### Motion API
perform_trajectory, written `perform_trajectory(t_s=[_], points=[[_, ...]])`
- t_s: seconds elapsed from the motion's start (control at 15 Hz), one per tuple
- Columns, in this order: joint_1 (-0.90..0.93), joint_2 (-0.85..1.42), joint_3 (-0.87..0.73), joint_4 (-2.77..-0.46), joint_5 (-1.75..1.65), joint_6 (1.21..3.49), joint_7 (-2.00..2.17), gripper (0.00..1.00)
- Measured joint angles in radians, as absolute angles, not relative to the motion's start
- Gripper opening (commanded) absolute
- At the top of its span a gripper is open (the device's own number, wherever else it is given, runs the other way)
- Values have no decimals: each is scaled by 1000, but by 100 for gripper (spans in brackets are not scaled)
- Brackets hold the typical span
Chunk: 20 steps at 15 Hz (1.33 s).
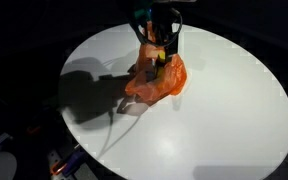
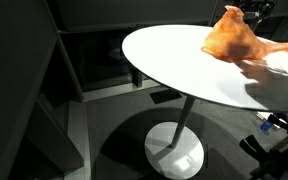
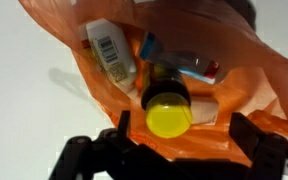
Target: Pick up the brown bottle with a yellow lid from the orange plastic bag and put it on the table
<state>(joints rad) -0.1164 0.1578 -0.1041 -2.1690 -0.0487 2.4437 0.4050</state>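
Note:
I should next grab the brown bottle point(image 3: 170, 85) by its yellow lid end, so its base can stand on the tabletop.
In the wrist view the orange plastic bag point(image 3: 239, 80) lies open on the white table. Inside it, the brown bottle point(image 3: 170, 85) with its yellow lid point(image 3: 169, 118) points toward me. My gripper point(image 3: 181, 135) is open, its dark fingers on either side of the lid, not touching it. A white item with a barcode point(image 3: 111, 50) and a blue and red pack point(image 3: 189, 62) lie deeper in the bag. In both exterior views the bag point(image 1: 156, 78) point(image 2: 234, 38) sits under the gripper point(image 1: 160, 45).
The round white table point(image 1: 224, 110) point(image 2: 174, 60) stands on a white pedestal base point(image 2: 174, 150). The shadow of a thin cable point(image 1: 112, 125) crosses the table near the arm's shadow. The surroundings are dark.

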Motion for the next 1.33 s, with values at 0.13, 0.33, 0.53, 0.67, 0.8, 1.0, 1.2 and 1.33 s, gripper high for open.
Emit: perform_trajectory(t_s=[0.13, 0.33, 0.53, 0.67, 0.8, 1.0, 1.2, 1.33], points=[[-116, 168, -107, -2167, -43, 2444, 405, 86], [-116, 181, -109, -2165, -29, 2444, 405, 61], [-116, 186, -110, -2163, -29, 2444, 405, 35], [-116, 186, -110, -2158, -29, 2443, 404, 21], [-114, 177, -110, -2151, -18, 2432, 391, 20], [-107, 140, -107, -2144, 24, 2372, 349, 20], [-105, 73, -109, -2134, 33, 2280, 337, 20], [-108, 29, -117, -2126, 12, 2239, 339, 20]])
